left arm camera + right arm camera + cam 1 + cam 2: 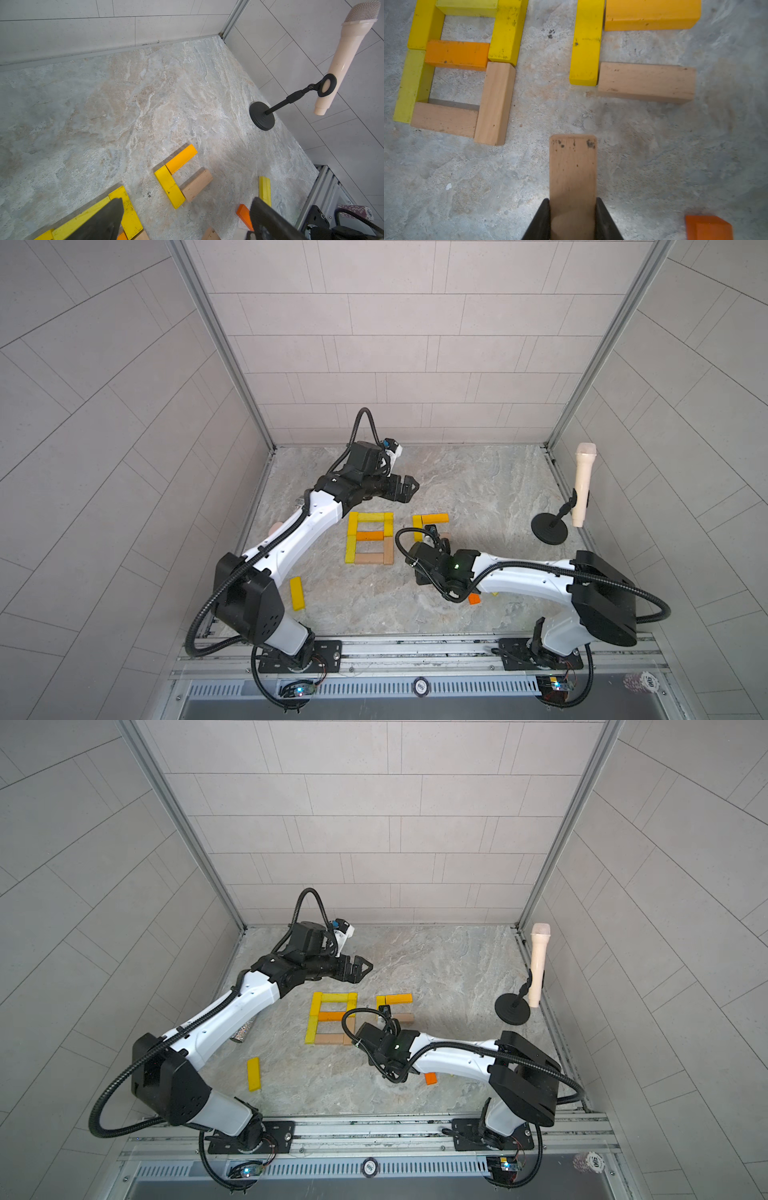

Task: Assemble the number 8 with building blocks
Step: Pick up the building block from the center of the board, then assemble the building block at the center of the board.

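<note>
The robot's right gripper should keep holding the tan block, because the block would fall short of the yellow upright block's loose end if the gripper opened now. The gripper should first lower about 5 cm and move about 4 cm outward, then let go of the tan block.
A finished figure 8 of yellow, orange and tan building blocks (369, 537) (332, 1018) lies mid-table. Right of it lie a yellow upright block (586, 43), an amber block (652, 14) and a tan block (646, 82) in an F-like shape. My right gripper (572, 201) is shut on a tan block (573, 166), held just in front of that shape above the table. My left gripper (185, 220) (409, 488) hangs open and empty behind the 8. Loose blocks: yellow (297, 593), orange (473, 598) (708, 227), yellow (265, 190).
A cream microphone (582, 489) leans on a black stand (549, 527) at the right wall. A glittery silver microphone (243, 1032) and a pink object (276, 526) lie under the left arm. Tiled walls close three sides.
</note>
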`<state>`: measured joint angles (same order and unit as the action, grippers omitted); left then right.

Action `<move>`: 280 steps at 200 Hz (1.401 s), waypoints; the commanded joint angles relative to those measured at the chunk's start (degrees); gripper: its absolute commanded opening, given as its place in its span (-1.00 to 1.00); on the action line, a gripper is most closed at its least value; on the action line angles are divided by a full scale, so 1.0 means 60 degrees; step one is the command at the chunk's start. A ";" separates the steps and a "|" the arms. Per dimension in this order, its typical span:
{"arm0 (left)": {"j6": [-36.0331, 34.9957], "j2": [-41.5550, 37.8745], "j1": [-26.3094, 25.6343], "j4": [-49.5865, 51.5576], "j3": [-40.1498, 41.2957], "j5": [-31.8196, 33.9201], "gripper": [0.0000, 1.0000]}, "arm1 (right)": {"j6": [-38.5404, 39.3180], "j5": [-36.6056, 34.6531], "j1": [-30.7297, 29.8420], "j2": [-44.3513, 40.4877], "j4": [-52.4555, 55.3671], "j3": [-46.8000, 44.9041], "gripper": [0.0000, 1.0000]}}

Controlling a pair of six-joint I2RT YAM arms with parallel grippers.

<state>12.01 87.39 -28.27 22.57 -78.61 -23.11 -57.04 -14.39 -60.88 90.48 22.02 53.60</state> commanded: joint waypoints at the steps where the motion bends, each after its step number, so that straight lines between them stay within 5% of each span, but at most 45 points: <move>1: -0.0035 -0.0345 0.0047 -0.0166 -0.0039 -0.0031 1.00 | -0.0625 -0.0223 -0.0158 0.0414 -0.0119 0.0329 -0.55; 280: 0.0080 -0.0299 0.0066 -0.0172 -0.0055 -0.0044 1.00 | -0.0989 0.0042 0.0116 0.2546 -0.0092 0.1075 -0.40</move>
<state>12.23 87.37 -28.12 22.57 -78.61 -23.00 -62.08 -13.74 -61.49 103.83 18.65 59.48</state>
